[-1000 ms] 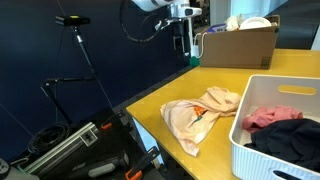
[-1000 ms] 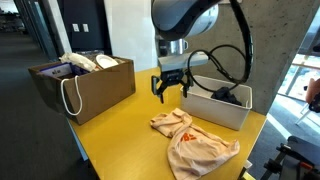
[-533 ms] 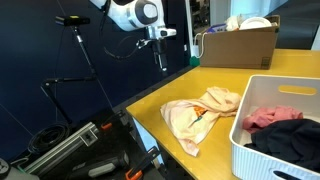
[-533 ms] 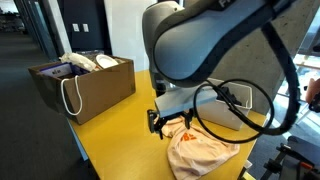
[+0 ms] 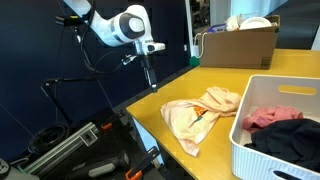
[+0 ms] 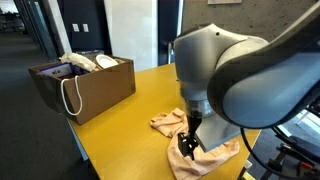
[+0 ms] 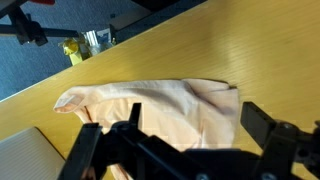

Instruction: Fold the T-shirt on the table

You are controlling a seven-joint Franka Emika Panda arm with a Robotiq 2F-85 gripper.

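Observation:
My gripper is due to grab the outer corner of the T-shirt away from the white basket next, so that it can fold that side across the T-shirt.
The pale cream-peach T-shirt (image 5: 200,112) lies crumpled on the yellow-tan table (image 5: 195,78), with a bit of orange print showing. It also shows in an exterior view (image 6: 163,122), partly behind the arm, and fills the middle of the wrist view (image 7: 150,102). My gripper (image 5: 150,80) hangs above the table near its edge, to the side of the T-shirt. In an exterior view it (image 6: 187,144) sits just over the cloth. In the wrist view its fingers (image 7: 175,140) are spread wide on either side of the T-shirt, with nothing between them.
A white plastic basket (image 5: 250,140) beside the T-shirt holds a red-pink garment (image 5: 265,118) and a black garment (image 5: 292,135). A brown cardboard box (image 5: 238,47) stands at the back of the table. Stands and cases (image 5: 70,140) crowd the floor beside the table.
The arm has swung from the back of the table, near the cardboard box, forward and down to the T-shirt. The gripper stays open. The T-shirt has not moved.

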